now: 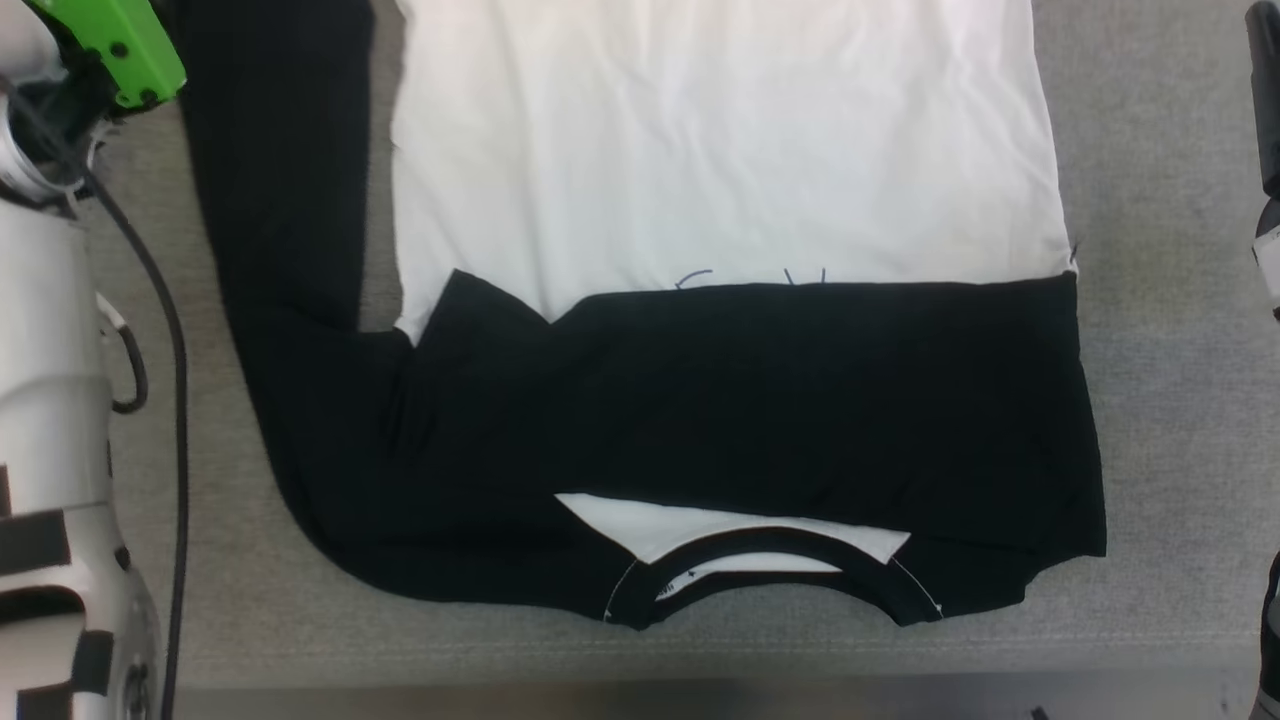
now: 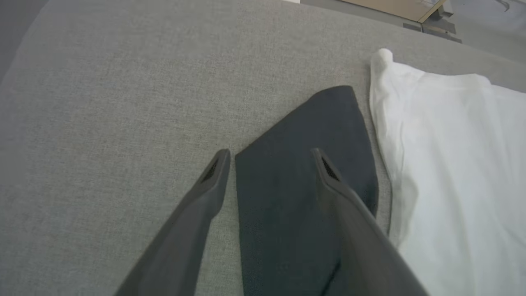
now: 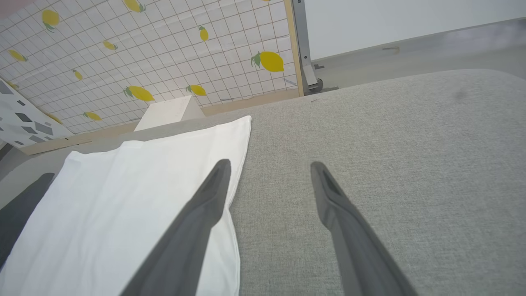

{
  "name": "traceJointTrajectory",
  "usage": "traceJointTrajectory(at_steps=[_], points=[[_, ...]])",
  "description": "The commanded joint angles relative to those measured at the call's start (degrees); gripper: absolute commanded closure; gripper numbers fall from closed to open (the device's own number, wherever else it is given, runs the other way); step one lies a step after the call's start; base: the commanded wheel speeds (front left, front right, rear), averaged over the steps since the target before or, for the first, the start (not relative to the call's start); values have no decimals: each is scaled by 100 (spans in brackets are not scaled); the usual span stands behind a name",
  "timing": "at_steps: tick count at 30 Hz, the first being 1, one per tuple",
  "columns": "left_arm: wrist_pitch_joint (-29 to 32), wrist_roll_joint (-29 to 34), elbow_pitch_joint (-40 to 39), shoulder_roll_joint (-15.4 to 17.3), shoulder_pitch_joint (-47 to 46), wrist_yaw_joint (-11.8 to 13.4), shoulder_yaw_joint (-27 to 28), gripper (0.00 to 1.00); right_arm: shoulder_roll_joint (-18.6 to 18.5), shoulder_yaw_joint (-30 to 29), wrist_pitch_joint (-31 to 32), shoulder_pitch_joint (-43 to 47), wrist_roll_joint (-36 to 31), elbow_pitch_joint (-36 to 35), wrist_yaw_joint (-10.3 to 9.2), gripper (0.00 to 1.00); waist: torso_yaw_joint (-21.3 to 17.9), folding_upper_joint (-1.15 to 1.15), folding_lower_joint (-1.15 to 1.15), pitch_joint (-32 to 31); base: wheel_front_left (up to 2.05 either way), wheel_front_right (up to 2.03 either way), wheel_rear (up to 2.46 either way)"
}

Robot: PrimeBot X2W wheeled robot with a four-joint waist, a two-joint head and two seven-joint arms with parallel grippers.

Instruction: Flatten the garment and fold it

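I need to fold the straight black sleeve over the garment's chest, so my left gripper should next grab the sleeve by its cuff (image 2: 296, 126).
The garment (image 1: 720, 150) lies flat on the grey table, white body toward the far side and black neck trim (image 1: 775, 570) at the near edge. One black sleeve is folded across the chest (image 1: 780, 400); the other black sleeve (image 1: 280, 200) runs straight along the left side. In the left wrist view my left gripper (image 2: 269, 158) hovers open over that sleeve's cuff end (image 2: 304, 164), with the white body (image 2: 452, 164) to its right. Over bare table beside the white body's edge (image 3: 135, 197), my right gripper (image 3: 269, 168) stands open and holds nothing.
The grey fabric table (image 1: 1170, 400) has bare room on both sides of the garment, and its near edge (image 1: 700, 670) runs along the bottom. My left arm with a green part (image 1: 130, 50) and a black cable (image 1: 180, 400) stands at the left. A lemon-patterned panel (image 3: 164, 53) rises beyond the table.
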Motion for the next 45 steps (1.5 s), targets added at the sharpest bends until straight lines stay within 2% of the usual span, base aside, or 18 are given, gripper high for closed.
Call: traceJointTrajectory(at_steps=[1,8,13,14,15,16,24,30,35,39,44,45], points=[[203,81,51,63,-119,93,-64,0,24,14,8,-78,-21,-69,-8,0,-251,0,-1,497,0,0,0],[1207,411,92,208,13,449,-396,0,32,49,50,-128,-29,-207,-8,0,-210,0,-1,630,0,0,0],[1711,360,18,195,386,462,-512,0,35,80,100,-157,3,-308,-8,0,-169,0,-1,674,0,0,0],[1744,285,-24,158,462,463,-481,43,30,71,113,-163,10,-330,-8,0,-155,0,-1,690,0,0,0],[1715,218,-79,129,510,435,-453,75,23,63,120,-166,9,-343,-8,0,-144,0,-1,700,0,0,0],[1603,149,-161,105,555,396,-410,100,16,54,126,-170,5,-352,-8,0,-132,0,-1,708,0,0,0],[187,-350,-502,-128,565,210,133,100,-13,20,69,-94,-73,-190,-8,0,18,0,-1,462,0,0,0],[-718,-777,-490,-370,483,414,768,100,-33,20,-17,15,-150,112,-8,0,201,0,-1,-107,0,0,0],[-1122,-858,-359,-271,700,534,1119,100,-56,-17,-98,182,-242,373,-8,0,359,0,-1,-706,0,0,0],[-1417,-925,-334,-314,1030,528,1282,100,-13,-105,-117,376,-256,556,-8,0,486,0,-1,-1184,0,0,0],[-1707,-1114,-777,-613,1505,112,1175,100,62,-217,-117,684,-322,742,-8,0,577,0,-1,-1813,0,0,0],[-1759,-1129,-1042,-833,1652,-18,983,100,76,-244,-90,769,-350,758,-8,0,599,0,-1,-1969,0,0,0]])
